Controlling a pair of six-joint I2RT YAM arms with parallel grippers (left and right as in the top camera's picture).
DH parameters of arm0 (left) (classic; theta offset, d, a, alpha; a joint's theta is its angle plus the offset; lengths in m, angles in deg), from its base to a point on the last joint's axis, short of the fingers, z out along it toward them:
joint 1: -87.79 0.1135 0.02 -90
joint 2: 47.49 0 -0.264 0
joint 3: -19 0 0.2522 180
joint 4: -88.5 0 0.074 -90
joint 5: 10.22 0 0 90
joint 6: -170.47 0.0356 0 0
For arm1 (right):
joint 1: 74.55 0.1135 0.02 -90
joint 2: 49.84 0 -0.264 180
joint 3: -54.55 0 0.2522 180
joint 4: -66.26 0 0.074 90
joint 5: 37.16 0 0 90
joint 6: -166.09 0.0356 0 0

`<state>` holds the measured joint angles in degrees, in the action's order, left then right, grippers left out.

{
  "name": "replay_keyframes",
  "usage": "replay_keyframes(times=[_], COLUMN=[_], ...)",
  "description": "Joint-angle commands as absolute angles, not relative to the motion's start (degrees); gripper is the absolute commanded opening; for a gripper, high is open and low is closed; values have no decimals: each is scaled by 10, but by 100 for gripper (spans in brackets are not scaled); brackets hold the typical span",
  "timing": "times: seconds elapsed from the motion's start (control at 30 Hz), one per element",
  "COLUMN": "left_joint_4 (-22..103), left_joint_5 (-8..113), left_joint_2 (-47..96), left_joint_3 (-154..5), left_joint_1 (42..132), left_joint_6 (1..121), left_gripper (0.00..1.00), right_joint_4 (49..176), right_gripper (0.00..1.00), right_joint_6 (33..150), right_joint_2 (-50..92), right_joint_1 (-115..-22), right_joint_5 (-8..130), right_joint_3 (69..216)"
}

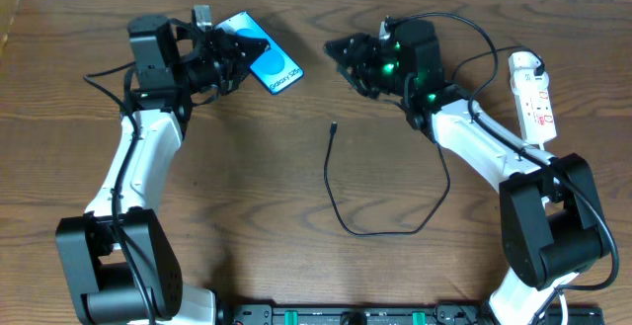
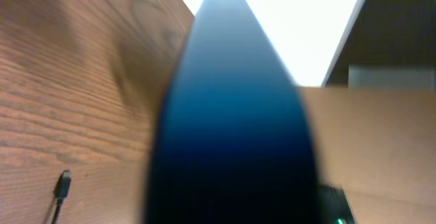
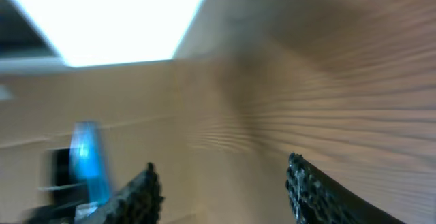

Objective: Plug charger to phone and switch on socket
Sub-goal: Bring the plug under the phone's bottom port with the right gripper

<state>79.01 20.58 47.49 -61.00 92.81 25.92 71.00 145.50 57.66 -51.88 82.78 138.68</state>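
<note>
The right gripper grabs the charger by its connector just behind the connector's tip [image 1: 333,129] next, leaving the tip free to plug in.
My left gripper [image 1: 237,48] is shut on the phone [image 1: 269,60], a slim smartphone with a bright blue screen, and holds it at the table's far left. The phone fills the left wrist view [image 2: 231,115] as a dark blue slab. The charger [image 1: 341,182] is a thin black cable lying in a loop mid-table, its small connector tip [image 1: 334,125] pointing away; the tip also shows in the left wrist view [image 2: 63,183]. My right gripper [image 1: 341,53] is open and empty, above and right of the tip. The right wrist view shows its spread fingers [image 3: 221,186] and the phone [image 3: 88,159] far off. The socket [image 1: 533,93] lies at the far right.
The charger cable runs from the loop up under my right arm toward the socket. The white cord leaves the socket's near end [image 1: 533,147]. A dark rail [image 1: 346,315] lines the table's front edge.
</note>
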Motion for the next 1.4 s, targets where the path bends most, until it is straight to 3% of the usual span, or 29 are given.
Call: replay_keyframes(times=[0.0,0.2,0.43,0.8,0.87,0.93,1.0,1.1,1.2,1.37], left_joint_4=[775,687,681,681,681,681,681,686,800,1046], left_joint_5=[95,69,69,72,72,71,71,64,-7,-17], left_joint_2=[468,469,480,480,480,480,480,480,480,480], left_joint_3=[-620,-620,-620,-620,-620,-620,-620,-620,-620,-620], left_joint_1=[943,945,945,945,945,945,945,945,945,945], left_joint_6=[335,374,348,348,348,348,348,348,323,155], left_gripper=[7,7,7,7,7,8,7,7,7,7], right_joint_4=[804,919,941,916,898,878,856,792,770,772], right_gripper=[57,51,41,32,23,1,1,1,1,1], right_joint_6=[1326,1250,1271,1303,1303,1262,1222,1142,1087,1066], right_joint_2=[568,591,638,717,732,734,733,724,688,592], right_joint_1=[-514,-492,-418,-405,-404,-409,-417,-454,-496,-525], right_joint_5=[799,741,663,665,677,679,701,854,979,1088], right_joint_3=[1388,1388,1388,1387,1388,1387,1388,1388,1388,1388])
